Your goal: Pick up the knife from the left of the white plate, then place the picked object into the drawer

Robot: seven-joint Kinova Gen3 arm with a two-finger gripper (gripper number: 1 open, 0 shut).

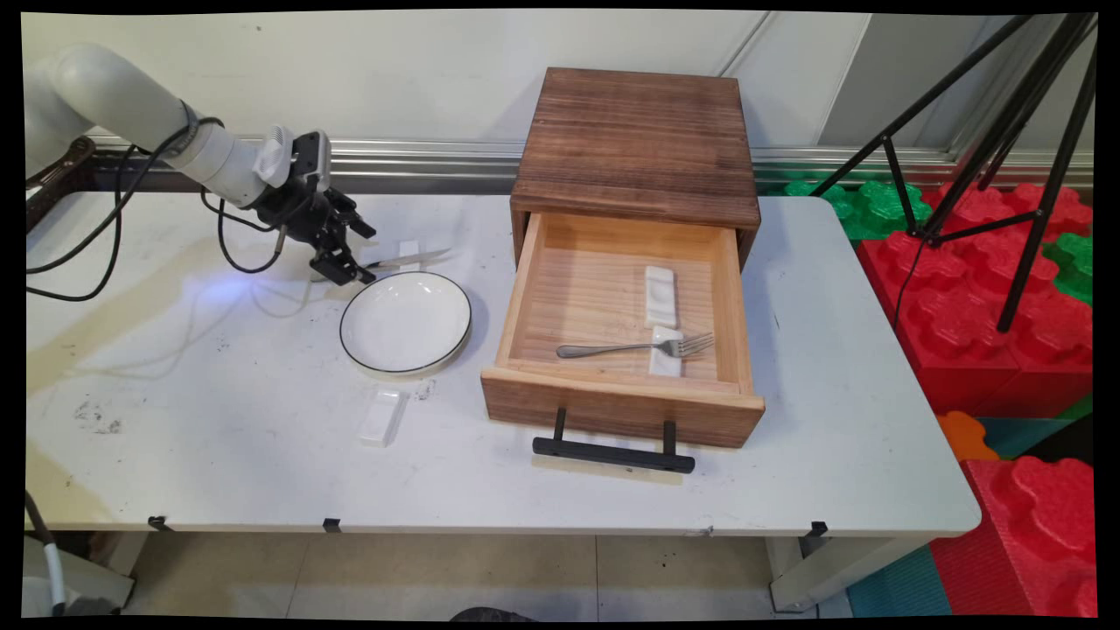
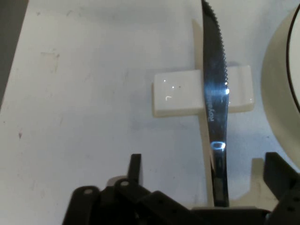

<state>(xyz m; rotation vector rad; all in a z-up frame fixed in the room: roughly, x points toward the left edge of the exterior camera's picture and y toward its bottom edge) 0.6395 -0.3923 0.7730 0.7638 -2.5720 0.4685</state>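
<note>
My gripper grips the steel table knife by its handle (image 2: pixel 219 185) next, to move the knife into the open drawer.
My gripper (image 1: pixel 344 260) is low over the table's back left, just behind a white plate with a black rim (image 1: pixel 405 322). A serrated table knife (image 1: pixel 413 258) lies there, its blade resting across a small white cutlery rest (image 1: pixel 409 249). In the hand view the knife (image 2: pixel 215 108) runs up the middle from between my fingers and over the rest (image 2: pixel 180 93). The gripper (image 2: pixel 205 161) is open, and its fingers (image 2: pixel 135 164) stand wide on either side of the knife's handle without touching it.
A wooden cabinet (image 1: pixel 636 140) stands at the back with its drawer (image 1: pixel 621 407) pulled open; inside lie a fork (image 1: pixel 630 347) and two white rests (image 1: pixel 660 293). Another white rest (image 1: pixel 382 416) lies in front of the plate. A black tripod (image 1: pixel 1006 131) stands right of the table.
</note>
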